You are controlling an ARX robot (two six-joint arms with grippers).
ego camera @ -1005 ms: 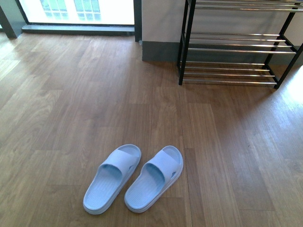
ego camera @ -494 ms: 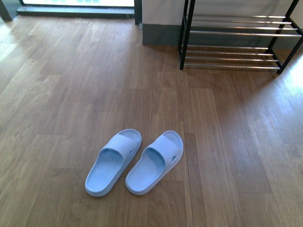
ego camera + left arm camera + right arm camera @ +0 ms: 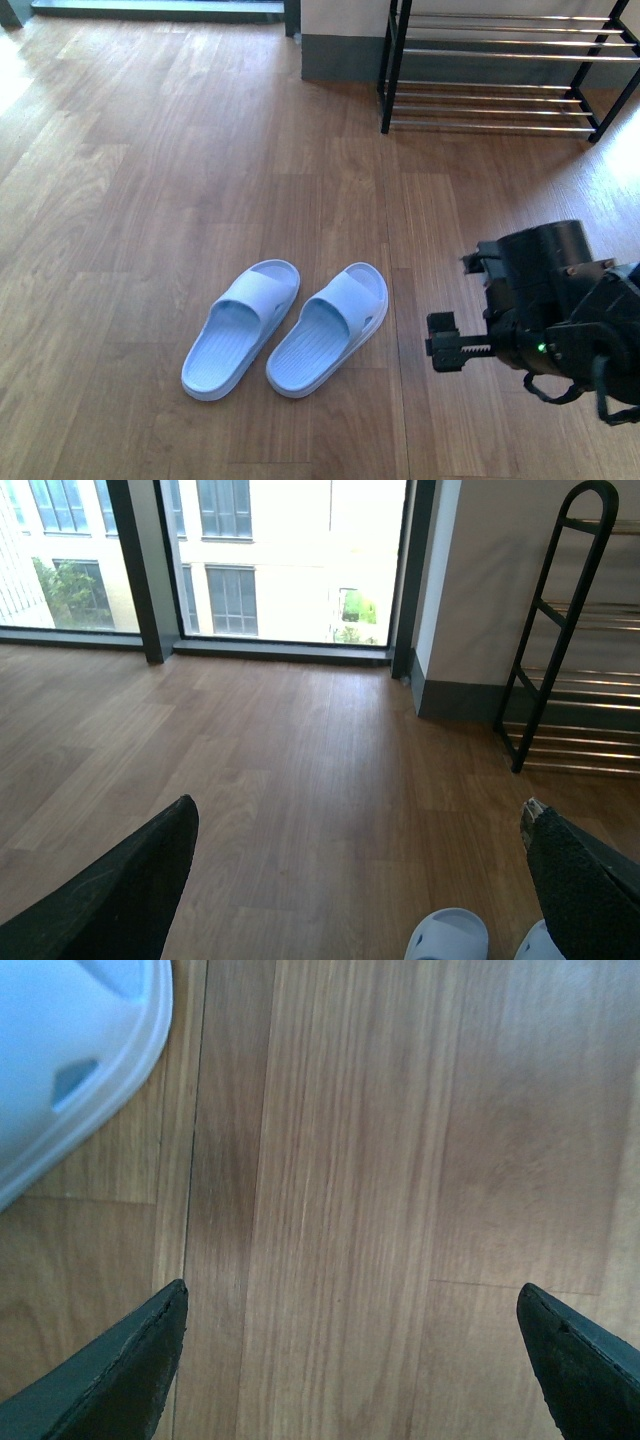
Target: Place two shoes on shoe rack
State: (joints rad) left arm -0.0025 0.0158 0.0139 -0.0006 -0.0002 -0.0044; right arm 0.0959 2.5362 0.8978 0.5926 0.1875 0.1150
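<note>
My right gripper grips a pale blue slide sandal by its strap's side (image 3: 362,314) next, to place it on the shoe rack.
The two shoes are pale blue slide sandals lying side by side on the wooden floor, the left shoe (image 3: 240,330) and the right shoe (image 3: 328,328), toes pointing toward the shoe rack (image 3: 500,70). The black-framed rack with chrome rods stands at the far right against the wall. My right arm (image 3: 550,300) hangs to the right of the shoes. My right gripper (image 3: 352,1290) is open over bare floor, with a shoe's edge (image 3: 70,1060) beside it. My left gripper (image 3: 360,805) is open and empty, with both shoes' tips (image 3: 447,935) just beyond it.
A large floor-to-ceiling window (image 3: 260,560) with dark frames fills the far left. A white wall with a grey skirting (image 3: 470,695) stands behind the rack (image 3: 560,630). Wooden floor (image 3: 150,180) stretches between the shoes and the rack.
The front view has tilted downward, so the rack and window slid toward the top. My right arm has come into view at the lower right, beside the shoes.
</note>
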